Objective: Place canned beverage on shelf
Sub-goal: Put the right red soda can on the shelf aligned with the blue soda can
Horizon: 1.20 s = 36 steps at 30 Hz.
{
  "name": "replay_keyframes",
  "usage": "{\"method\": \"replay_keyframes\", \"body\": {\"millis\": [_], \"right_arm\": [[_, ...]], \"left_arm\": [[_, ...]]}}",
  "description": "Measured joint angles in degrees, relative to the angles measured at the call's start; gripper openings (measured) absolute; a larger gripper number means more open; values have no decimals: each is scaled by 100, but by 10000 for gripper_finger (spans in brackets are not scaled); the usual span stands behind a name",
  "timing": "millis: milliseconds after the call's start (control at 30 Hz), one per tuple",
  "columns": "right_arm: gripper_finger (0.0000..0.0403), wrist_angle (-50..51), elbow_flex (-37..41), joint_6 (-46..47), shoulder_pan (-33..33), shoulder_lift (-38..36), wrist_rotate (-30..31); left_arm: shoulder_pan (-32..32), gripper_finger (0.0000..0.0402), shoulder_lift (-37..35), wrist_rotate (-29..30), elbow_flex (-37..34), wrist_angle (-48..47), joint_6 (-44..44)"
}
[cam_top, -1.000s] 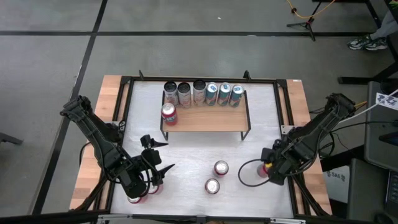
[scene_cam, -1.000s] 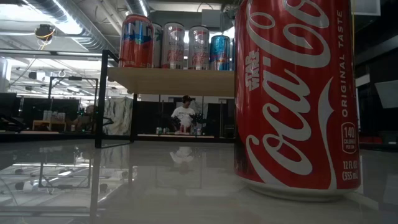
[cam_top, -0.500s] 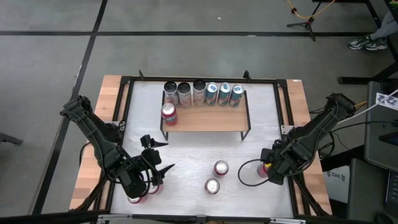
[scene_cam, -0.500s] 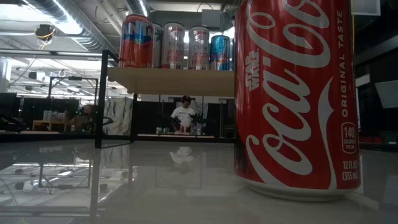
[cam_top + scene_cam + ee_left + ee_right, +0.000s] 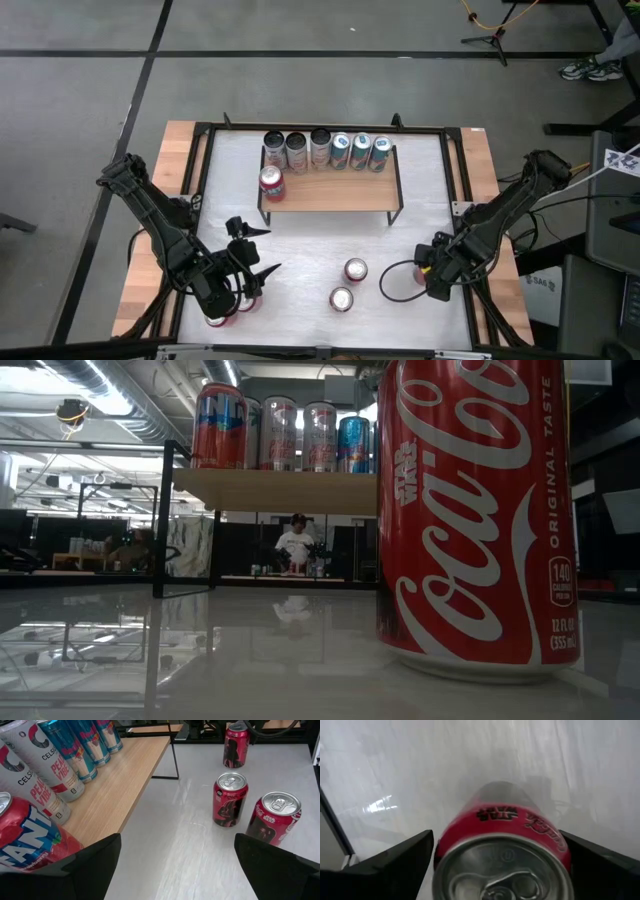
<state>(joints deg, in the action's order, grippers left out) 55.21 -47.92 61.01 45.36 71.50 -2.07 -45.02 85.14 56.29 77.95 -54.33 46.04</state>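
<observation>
I should close my right gripper on the red can now. The gripper's fingers are beside the red can's upper sides in the right wrist view, so they would hold the can if I closed now.
A red cola can [image 5: 502,845] stands upright on the white table near its right edge. My right gripper [image 5: 428,272] hangs over it, pointing down and open, one finger on each side of the can's top, apart from it. The shelf [image 5: 335,193], a wood plank on black legs, stands at the far middle with several cans [image 5: 325,150] in a row along its back and a red can [image 5: 271,183] at its left end. Near the left front, my left gripper [image 5: 262,252] is open and holds nothing.
Two more red cans [image 5: 355,270] [image 5: 341,298] stand in the near middle of the table, one of them close before the low camera [image 5: 470,510]. Other red cans [image 5: 246,300] stand under the left arm. A black frame [image 5: 455,180] borders the table.
My right gripper has sunk toward the red can beneath it, still open, so that its fingers now flank the can's top. The can has not moved.
</observation>
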Motion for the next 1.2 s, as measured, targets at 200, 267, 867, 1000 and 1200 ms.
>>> {"method": "replay_keyframes", "body": {"millis": [200,267,867,1000,1200], "right_arm": [[395,15,0,12,0,0,18],[395,14,0,13,0,0,44],[288,34,-9,22,0,-8,-5],[288,38,-21,159,-4,-8,-4],[294,42,-348,211,-183,2,-33]], "left_arm": [[-2,382,0,0,0,0,0],[0,382,0,0,0,0,0],[0,382,0,0,0,0,-4],[-1,382,0,0,0,0,-11],[7,382,0,2,0,-1,-13]]}}
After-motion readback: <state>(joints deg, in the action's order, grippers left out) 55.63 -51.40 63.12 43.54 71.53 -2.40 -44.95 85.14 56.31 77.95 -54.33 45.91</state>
